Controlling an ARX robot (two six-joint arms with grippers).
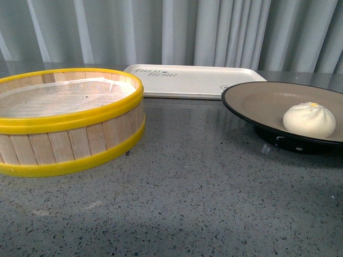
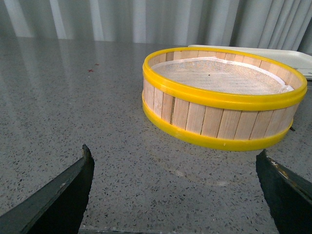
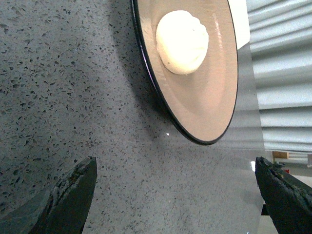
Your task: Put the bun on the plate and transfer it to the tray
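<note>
My right gripper grabs the plate by its black rim [image 3: 165,105] next, to transfer the bun [image 3: 182,42] to the tray.
The white bun [image 1: 309,119] lies on the beige plate [image 1: 257,101] with a black rim, at the right of the front view. The white tray [image 1: 193,80] lies behind it at the back. No gripper shows in the front view. In the right wrist view the bun [image 3: 182,42] sits on the plate [image 3: 209,107], and my right gripper [image 3: 175,168] is open and empty over bare table, apart from the plate. In the left wrist view my left gripper [image 2: 174,163] is open and empty, a short way from the steamer basket.
A yellow-rimmed wooden steamer basket [image 1: 64,128] stands at the left, lined with white paper; it also shows in the left wrist view [image 2: 222,105]. The grey speckled tabletop [image 1: 187,203] spreads in front. Grey curtains hang behind.
</note>
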